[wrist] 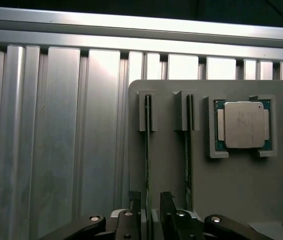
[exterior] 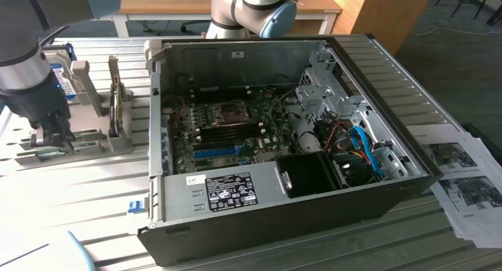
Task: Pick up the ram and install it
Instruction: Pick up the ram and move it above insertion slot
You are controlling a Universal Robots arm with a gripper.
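The gripper should next take the ram by its exposed long edge (wrist: 148,194). The ram's contacts then stay free to go into the motherboard's memory slots.
Two thin green ram sticks stand on edge in a grey holder (wrist: 231,200); one ram (wrist: 147,150) runs between my fingertips and the other ram (wrist: 187,150) lies beside it. My gripper (wrist: 150,200) is open, with one finger (wrist: 134,202) on each side of the first stick and a small gap to it. In the exterior view my gripper (exterior: 53,139) reaches down onto the holder (exterior: 110,144) at the exterior view's left, beside the open computer case (exterior: 274,236). The motherboard's dark memory slots (exterior: 235,130) lie inside the case.
A silver processor chip (wrist: 241,125) sits in its own pocket of the holder. A hard drive (exterior: 61,77) stands behind the holder. Inside the case are a blue expansion slot (exterior: 216,151), a black fan shroud (exterior: 310,174) and cables. Printed papers (exterior: 462,177) lie at the exterior view's right.
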